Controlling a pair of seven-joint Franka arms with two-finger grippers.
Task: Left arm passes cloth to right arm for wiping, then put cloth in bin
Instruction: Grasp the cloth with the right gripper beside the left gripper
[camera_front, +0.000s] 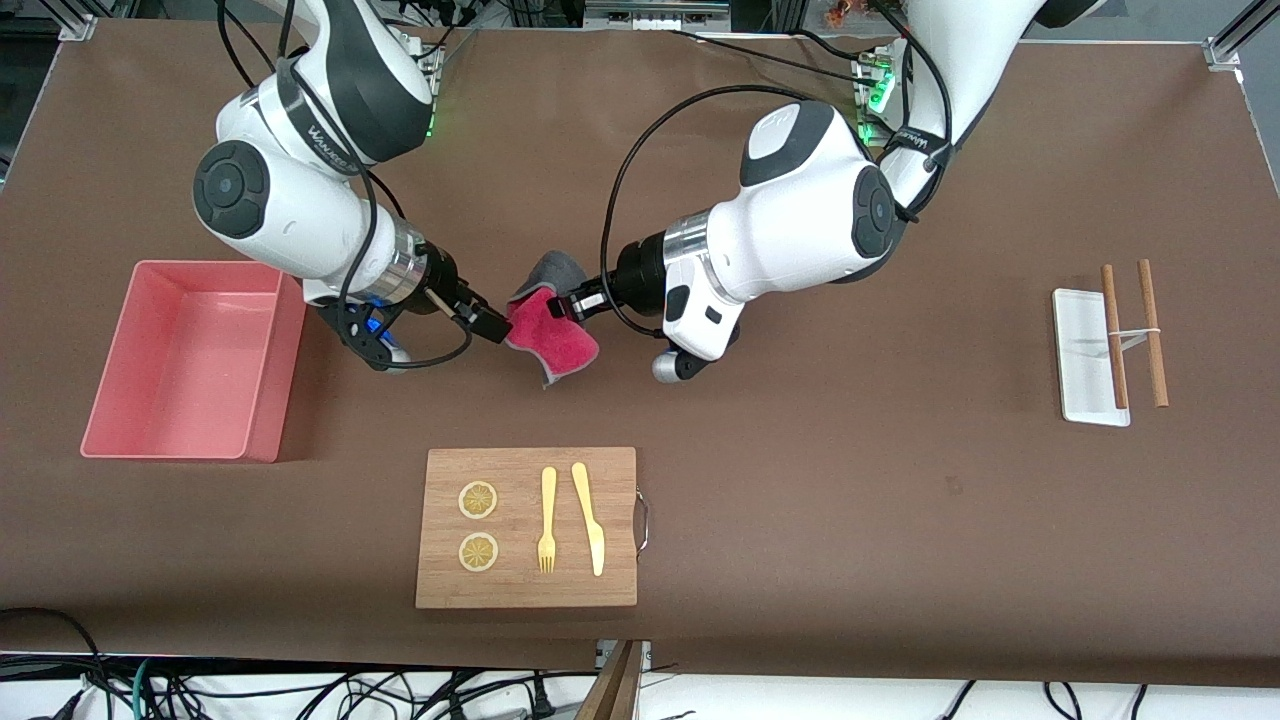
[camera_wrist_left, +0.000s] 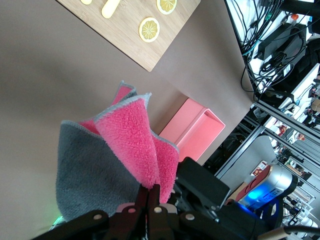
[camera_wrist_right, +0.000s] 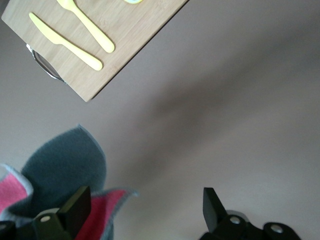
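The cloth (camera_front: 555, 272) is still held by my left gripper and my right arm is to do the wiping, so my right gripper needs to take hold of the cloth (camera_front: 518, 331) beside the left gripper next.
The cloth (camera_front: 552, 333), crimson-pink on one face and dark grey on the other, hangs in the air over the brown table between the two hands. My left gripper (camera_front: 568, 306) is shut on it, pinching a pink fold (camera_wrist_left: 131, 135) between its fingertips. My right gripper (camera_front: 488, 320), on the arm with the blue glow, stands open right beside the cloth's other edge. In the right wrist view a pink corner of the cloth (camera_wrist_right: 65, 167) reaches past one finger (camera_wrist_right: 76, 205) into the gap of the right gripper (camera_wrist_right: 145, 206). The pink bin (camera_front: 180, 442) sits at the right arm's end of the table.
A wooden cutting board (camera_front: 520, 585) with two lemon slices, a yellow fork and a yellow knife lies nearer to the front camera than the cloth. A white tray (camera_front: 1085, 380) with two brown sticks lies toward the left arm's end.
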